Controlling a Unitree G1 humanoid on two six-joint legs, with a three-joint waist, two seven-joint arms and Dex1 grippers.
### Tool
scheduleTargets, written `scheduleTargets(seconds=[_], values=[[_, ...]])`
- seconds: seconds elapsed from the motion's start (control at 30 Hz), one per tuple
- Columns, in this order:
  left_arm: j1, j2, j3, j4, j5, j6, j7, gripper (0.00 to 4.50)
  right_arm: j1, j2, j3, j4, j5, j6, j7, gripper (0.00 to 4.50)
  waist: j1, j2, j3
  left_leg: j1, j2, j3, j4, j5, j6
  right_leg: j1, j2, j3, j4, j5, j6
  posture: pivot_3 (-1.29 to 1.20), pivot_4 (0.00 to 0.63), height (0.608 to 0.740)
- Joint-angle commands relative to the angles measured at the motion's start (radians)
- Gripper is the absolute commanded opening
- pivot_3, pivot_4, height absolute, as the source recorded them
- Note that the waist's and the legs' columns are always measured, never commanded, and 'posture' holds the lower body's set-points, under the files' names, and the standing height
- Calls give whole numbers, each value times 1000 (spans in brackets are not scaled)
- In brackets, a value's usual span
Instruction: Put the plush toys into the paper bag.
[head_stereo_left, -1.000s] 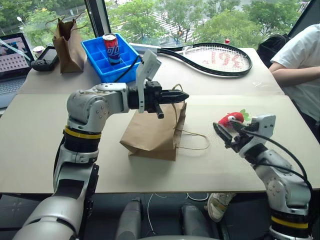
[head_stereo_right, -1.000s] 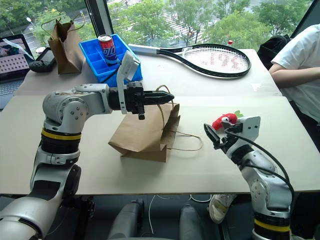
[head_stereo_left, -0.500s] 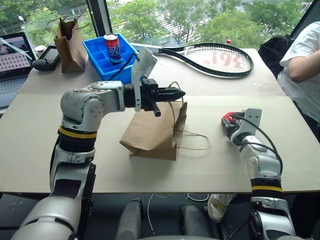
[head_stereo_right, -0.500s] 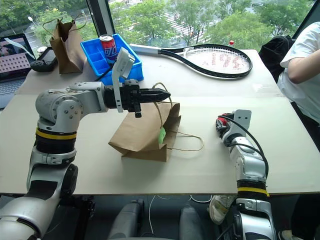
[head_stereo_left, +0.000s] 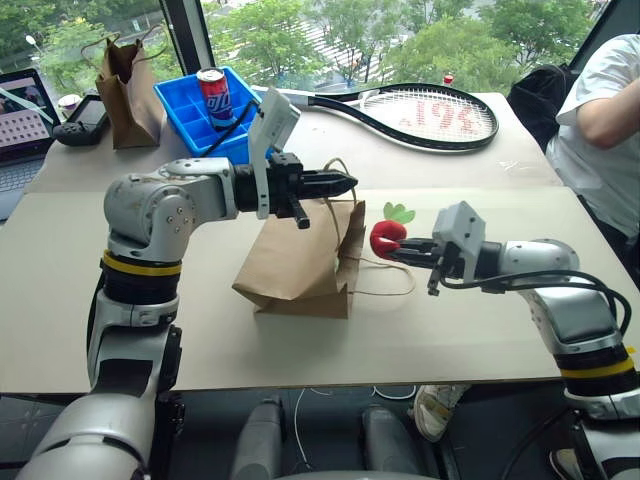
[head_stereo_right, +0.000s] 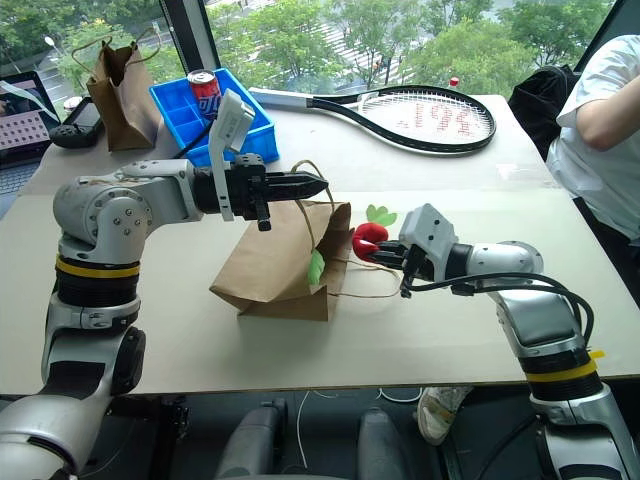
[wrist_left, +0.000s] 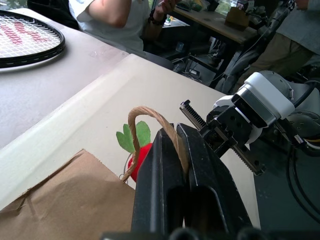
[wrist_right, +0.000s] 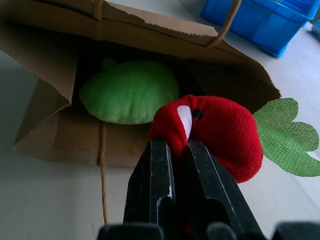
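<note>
My right gripper holds the red chili plush toy (head_stereo_left: 384, 236) short of the paper bag's opening (head_stereo_left: 350, 246), so it is too early to release. Next, the toy moves toward the bag's opening.
The light-brown paper bag (head_stereo_left: 290, 270) lies on its side on the table, mouth toward my right arm. My left gripper (head_stereo_left: 350, 183) is shut on one twisted handle (wrist_left: 150, 117) and holds the upper edge of the mouth up. My right gripper (head_stereo_left: 395, 250) is shut on the red chili plush toy (head_stereo_left: 384, 236), whose green leaves (head_stereo_left: 400, 212) stick upward, just outside the bag's mouth. The lime-green plush toy (wrist_right: 130, 92) rests inside the bag, and its edge shows at the opening (head_stereo_right: 316, 268). The second handle (head_stereo_left: 385, 280) lies loose on the table.
A darker narrow paper bag (head_stereo_left: 125, 75), a blue bin (head_stereo_left: 185, 110) with a soda can (head_stereo_left: 213, 95), a tennis racket (head_stereo_left: 420, 110), a laptop (head_stereo_left: 20, 120) and a black device (head_stereo_left: 75, 115) line the far side. A person (head_stereo_left: 600, 110) sits at the right edge.
My right gripper closed on the red chili toy, lifted it off the table and swung it left to the bag's mouth. The left gripper kept its hold on the handle.
</note>
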Motion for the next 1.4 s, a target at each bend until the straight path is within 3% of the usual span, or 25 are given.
scheduleTargets(seconds=[0.03, 0.27, 0.43, 0.63, 0.7, 1.03, 1.4], values=[[-23, -1, 30, -56, -35, 25, 12, 0, -85, 73, 59, 78, -24, -49, 38, 14, 2, 0, 0, 0, 0, 0, 0, 0, 0, 0, 0, 0, 0, 0, 0, 0, 150, 740], [-27, -4, 59, -108, -83, 77, 47, 0, -183, 220, 88, 247, -45, -113, 50, 14, 16, 0, 0, 0, 0, 0, 0, 0, 0, 0, 0, 0, 0, 1, -2, 0, 150, 740], [-14, 2, 67, -132, -100, 93, 66, 0, -178, 349, 46, 326, -13, -93, -24, 14, 14, 0, 0, 0, 0, 0, -1, 0, -1, -1, 0, 0, 1, 3, -5, 0, 150, 740], [-7, 4, 76, -148, -111, 104, 86, 0, -150, 524, -36, 373, 5, -54, -252, 14, 14, 0, 0, 0, 0, -1, -2, 1, -2, -1, 1, 0, 2, 4, -7, 0, 150, 740], [-6, 5, 76, -150, -113, 104, 89, 0, -136, 543, -38, 362, -7, -31, -286, 952, 15, 0, 0, 0, 0, -1, -3, 1, -2, -2, 1, 0, 2, 4, -7, 0, 150, 740], [-32, 19, 78, -114, -101, 68, 92, 0, -67, 524, -32, 204, 10, 101, -335, 4240, 12, 0, 0, 0, 0, -1, -4, 2, -3, -3, 1, 0, 2, 5, -7, 0, 150, 740], [-30, 33, 68, -83, -79, 25, 75, 0, 18, 287, -156, 57, 88, 269, -282, 4382, 17, 0, 0, 0, 0, 0, -5, 2, -3, -3, 1, 0, 0, 4, -7, 0, 150, 740]])
